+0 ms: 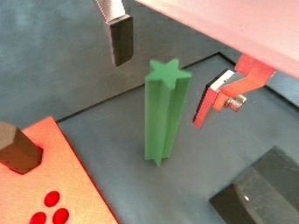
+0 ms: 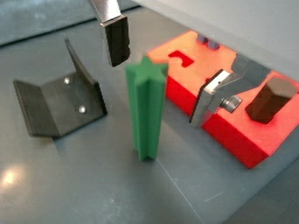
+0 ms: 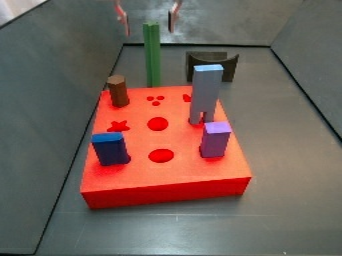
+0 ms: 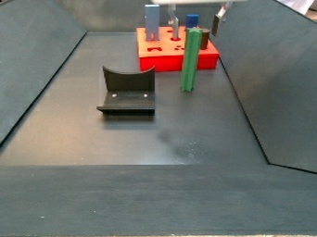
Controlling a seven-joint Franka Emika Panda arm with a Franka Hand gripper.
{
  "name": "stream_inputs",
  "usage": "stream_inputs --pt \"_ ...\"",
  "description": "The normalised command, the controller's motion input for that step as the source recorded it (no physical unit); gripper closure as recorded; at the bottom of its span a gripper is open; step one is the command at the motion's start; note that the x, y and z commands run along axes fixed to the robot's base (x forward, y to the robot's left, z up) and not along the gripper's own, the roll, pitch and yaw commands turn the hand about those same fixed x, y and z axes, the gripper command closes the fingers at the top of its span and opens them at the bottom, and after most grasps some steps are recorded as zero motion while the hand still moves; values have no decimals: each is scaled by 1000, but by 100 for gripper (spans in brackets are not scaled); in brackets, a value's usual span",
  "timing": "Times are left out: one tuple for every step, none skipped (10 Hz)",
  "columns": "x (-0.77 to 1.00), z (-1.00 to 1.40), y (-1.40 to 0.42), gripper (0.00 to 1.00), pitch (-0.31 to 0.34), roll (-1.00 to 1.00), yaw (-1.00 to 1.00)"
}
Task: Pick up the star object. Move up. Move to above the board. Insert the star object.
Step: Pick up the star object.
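Note:
My gripper grips the star object by its star-shaped top end (image 3: 151, 30) next. Then my gripper inserts the star object into the board (image 3: 160, 172).
The star object (image 1: 166, 109) is a tall green prism with a star-shaped top. It stands upright on the grey floor beside the red board (image 1: 73, 179), and shows in both wrist views (image 2: 145, 109) and both side views (image 3: 152, 55) (image 4: 191, 60). My gripper (image 1: 170, 68) is open over the star's top, with one finger (image 1: 121, 39) on each side and apart from it. Nothing is held. The gripper also shows in the other wrist view (image 2: 165, 68) and at the top of a side view (image 3: 147, 12). The board (image 3: 160, 172) has round and star-shaped holes.
On the board stand a brown peg (image 3: 118, 92), a tall light-blue block (image 3: 205, 92), a blue block (image 3: 110, 148) and a purple block (image 3: 215, 140). The dark fixture (image 4: 126, 91) stands on the floor near the star. Sloping grey walls enclose the floor.

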Motion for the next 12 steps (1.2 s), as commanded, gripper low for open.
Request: stream_inputs --pt "-260 -451 -26 0 -36 0 300" --pt "-57 -80 0 0 -50 -11 23" --pt "0 0 0 100 0 0 0" --pt "0 0 0 100 0 0 0" --pt "0 0 0 100 0 0 0" --pt "0 0 0 100 0 0 0" --pt "0 0 0 100 0 0 0" --pt "0 0 0 100 0 0 0" --pt "0 0 0 100 0 0 0" --pt "0 0 0 100 0 0 0" --pt "0 0 0 100 0 0 0" --pt "0 0 0 100 0 0 0"
